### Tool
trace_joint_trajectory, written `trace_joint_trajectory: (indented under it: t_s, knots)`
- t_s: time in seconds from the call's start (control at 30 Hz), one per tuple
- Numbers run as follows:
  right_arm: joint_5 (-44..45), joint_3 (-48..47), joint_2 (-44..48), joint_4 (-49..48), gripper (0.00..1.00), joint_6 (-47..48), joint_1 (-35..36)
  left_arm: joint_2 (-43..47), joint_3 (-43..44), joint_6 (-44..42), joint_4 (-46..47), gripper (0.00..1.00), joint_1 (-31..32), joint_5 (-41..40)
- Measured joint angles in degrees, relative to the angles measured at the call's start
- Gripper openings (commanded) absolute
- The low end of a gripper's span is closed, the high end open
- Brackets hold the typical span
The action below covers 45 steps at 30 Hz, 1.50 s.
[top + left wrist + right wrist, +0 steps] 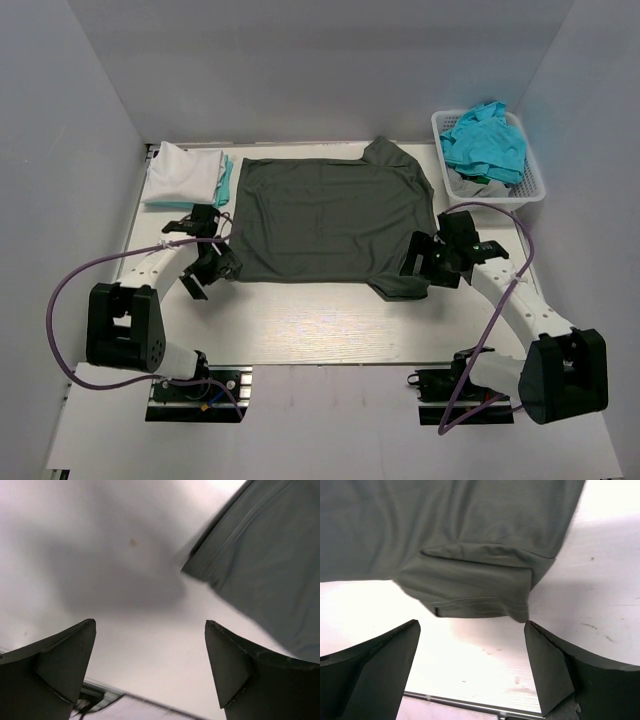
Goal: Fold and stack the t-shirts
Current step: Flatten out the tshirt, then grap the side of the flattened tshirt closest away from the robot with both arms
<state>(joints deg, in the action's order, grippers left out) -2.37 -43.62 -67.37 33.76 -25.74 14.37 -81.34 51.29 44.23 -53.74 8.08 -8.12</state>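
Note:
I need to grab the dark t-shirt's near sleeve at its hem corner [421,294] [518,613] with my right gripper next. Then I can fold the t-shirt's near side inward.
A dark charcoal t-shirt [330,215] lies spread flat in the middle of the table. My left gripper [208,268] is open and empty beside its near left corner, which shows in the left wrist view [260,555]. My right gripper [425,262] is open and empty just over the near right sleeve [475,590]. A folded white t-shirt [180,172] lies at the back left with a teal one [226,182] under its edge. Turquoise t-shirts [485,140] are heaped in the basket.
A white lattice basket [528,190] stands at the back right. Purple cables loop from both arms near the table's front edge. Bare table lies in front of the dark shirt.

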Motion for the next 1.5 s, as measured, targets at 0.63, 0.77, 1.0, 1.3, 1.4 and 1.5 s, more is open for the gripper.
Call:
trace_joint_trajectory:
  t_s: [0.63,0.77,1.0,1.3,1.4,1.5]
  knots:
    - [0.68,0.5,0.35,0.7,0.9,-1.2,0.0,-8.46,-1.79,3.13,14.97,0.56,-2.12,4.37]
    - [0.68,1.14,-0.17,0.61,0.9,-0.92,0.0,-9.2,-1.49,3.91,16.02,0.34,-2.38,5.6]
    - [0.66,1.53,-0.55,0.52,0.9,-0.39,0.0,-10.69,-0.63,4.48,17.55,0.0,-2.38,7.1]
    - [-1.03,5.07,-3.96,-1.73,0.87,-1.9,0.0,-12.31,0.87,3.65,18.27,0.0,-2.38,9.07]
    - [-1.14,5.95,-6.58,-3.52,0.86,-2.89,0.0,-12.31,0.87,3.54,18.29,0.0,-2.38,9.11]
    - [0.63,5.77,-8.52,-4.59,0.8,-4.13,0.0,-12.31,0.87,3.39,18.27,0.0,-2.38,9.16]
